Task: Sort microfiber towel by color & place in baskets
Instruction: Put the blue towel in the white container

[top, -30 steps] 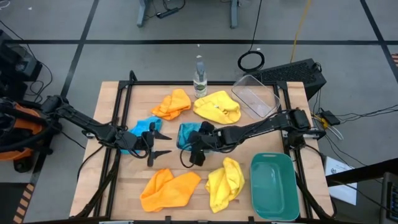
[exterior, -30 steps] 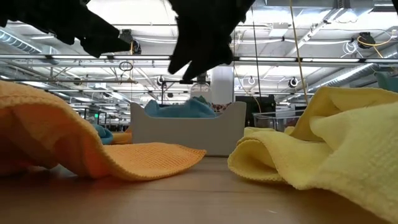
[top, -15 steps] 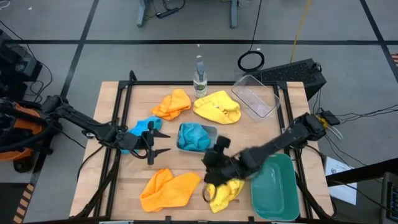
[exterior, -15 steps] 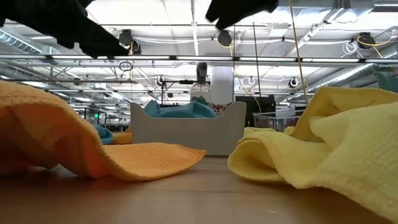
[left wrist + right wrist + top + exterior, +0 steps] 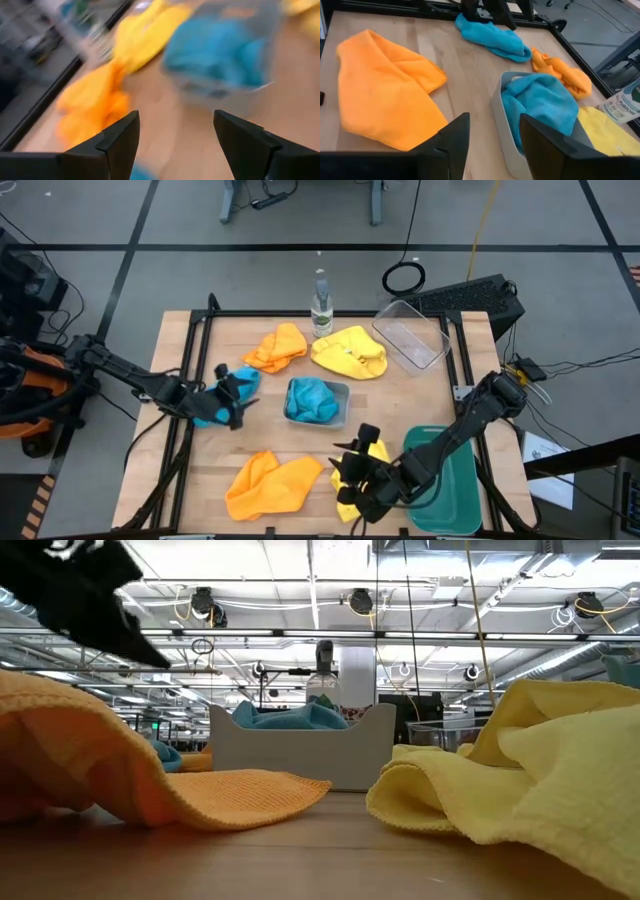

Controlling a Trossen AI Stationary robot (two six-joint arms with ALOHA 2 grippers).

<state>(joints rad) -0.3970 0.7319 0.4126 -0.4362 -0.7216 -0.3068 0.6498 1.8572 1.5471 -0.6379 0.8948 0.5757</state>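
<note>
The left gripper grabs the blue towel by its gathered fold [image 5: 246, 383] next, to sort it into the grey-blue basket [image 5: 340, 392].
My left gripper [image 5: 236, 396] is open and stands over a bright blue towel [image 5: 218, 398] at the table's left; the right wrist view also shows it there [image 5: 487, 12]. My right gripper [image 5: 352, 467] is open and empty, above the near yellow towel [image 5: 362, 480] beside the dark green basket [image 5: 440, 480]. A second blue towel [image 5: 312, 398] lies in the pale grey-blue basket [image 5: 340, 392] at mid-table. One orange towel [image 5: 268, 485] lies near, another [image 5: 277, 345] far. A second yellow towel [image 5: 350, 352] lies far, by the clear basket [image 5: 412, 335]. My left gripper comes down over the blue towel's right side [image 5: 492, 30] with open fingers. I cannot tell whether they touch the cloth.
A clear bottle [image 5: 320, 305] stands at the far edge between the far orange and yellow towels. Black frame rails run along the table's left and right sides. Bare wood shows between the grey-blue basket and the near towels.
My right gripper has left the grey-blue basket, where the blue towel stays, and has gone toward the near edge to above the near yellow towel. My left gripper has turned and drawn back toward the blue towel at the left.
</note>
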